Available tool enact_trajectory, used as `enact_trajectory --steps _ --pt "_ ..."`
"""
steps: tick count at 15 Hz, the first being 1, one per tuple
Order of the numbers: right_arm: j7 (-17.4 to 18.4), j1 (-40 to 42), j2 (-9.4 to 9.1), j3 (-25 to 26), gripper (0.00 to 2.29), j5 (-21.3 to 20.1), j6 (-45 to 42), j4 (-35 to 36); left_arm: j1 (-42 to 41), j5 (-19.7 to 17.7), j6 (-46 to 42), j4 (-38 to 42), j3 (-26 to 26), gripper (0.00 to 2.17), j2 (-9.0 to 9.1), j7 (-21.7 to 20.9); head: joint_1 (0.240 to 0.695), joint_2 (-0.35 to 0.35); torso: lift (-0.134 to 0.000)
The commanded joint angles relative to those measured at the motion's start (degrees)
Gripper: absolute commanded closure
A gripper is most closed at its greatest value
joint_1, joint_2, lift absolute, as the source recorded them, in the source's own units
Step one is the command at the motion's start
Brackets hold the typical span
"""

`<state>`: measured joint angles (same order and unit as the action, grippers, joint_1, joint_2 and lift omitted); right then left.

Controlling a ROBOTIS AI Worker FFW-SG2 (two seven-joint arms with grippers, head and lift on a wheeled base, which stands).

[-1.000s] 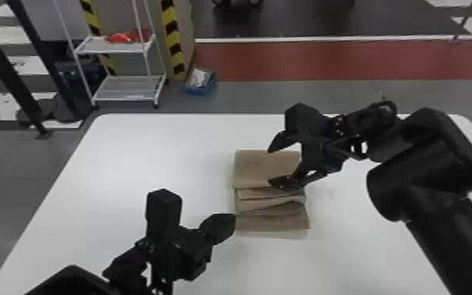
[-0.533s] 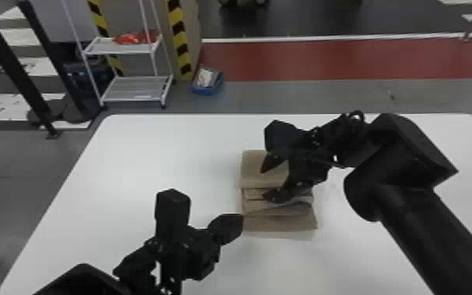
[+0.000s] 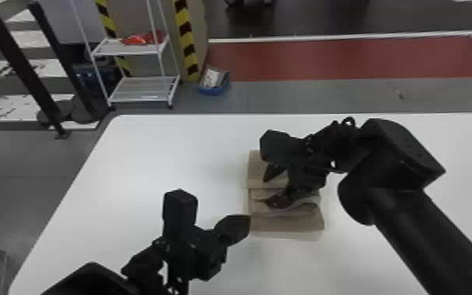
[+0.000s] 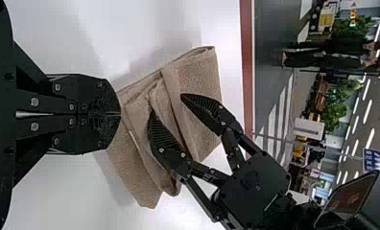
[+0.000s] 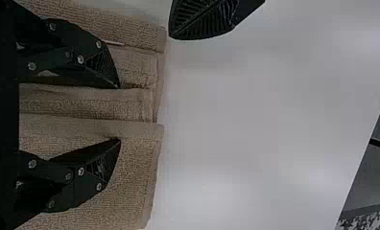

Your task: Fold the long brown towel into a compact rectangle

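Note:
My right gripper takes hold of the long brown towel by its raised fold next, to fold the towel into a compact rectangle.
The brown towel lies folded in layers on the white table, its near part showing several loose folds. Over its right half, my right gripper stands open; in the right wrist view the right gripper has its two fingers apart above the towel, one by the ridged folds, the other over the flat panel. My left gripper is at the towel's near left edge. In the left wrist view the left gripper has its fingers pressed together with no cloth visible between them, beside the towel.
The white table surrounds the towel, its far edge running behind the right arm. On the floor beyond stand a white rack and a blue bin.
My right gripper has moved left and a little nearer over the towel, with its fingers still apart. The left gripper has hardly shifted against the towel, and the head view has swung slightly.

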<state>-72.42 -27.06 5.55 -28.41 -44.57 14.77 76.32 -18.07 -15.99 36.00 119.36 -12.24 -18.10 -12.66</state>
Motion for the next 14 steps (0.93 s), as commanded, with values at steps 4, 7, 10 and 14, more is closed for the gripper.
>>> enact_trajectory --steps 4,7,10,14 --pt "0.96 -0.36 -0.71 -0.16 0.88 -1.4 0.84 -1.79 -0.12 -0.1 -0.17 0.0 0.02 1.47 0.0 -0.09 0.695 0.109 -0.123" --pt "0.96 0.08 -0.62 1.16 1.53 -1.22 1.19 -0.91 -0.12 -0.1 -0.17 0.09 0.02 1.47 0.0 -0.09 0.695 0.105 -0.123" --pt "0.96 1.49 -0.27 5.12 1.53 -0.26 1.01 3.93 -0.38 -0.18 0.0 0.18 0.02 1.47 -0.09 -0.26 0.695 0.1 -0.123" --pt "-0.53 2.28 0.52 9.42 1.53 1.94 1.71 9.73 -0.38 -0.27 0.0 0.26 -0.24 1.47 0.0 -0.26 0.695 0.083 -0.123"
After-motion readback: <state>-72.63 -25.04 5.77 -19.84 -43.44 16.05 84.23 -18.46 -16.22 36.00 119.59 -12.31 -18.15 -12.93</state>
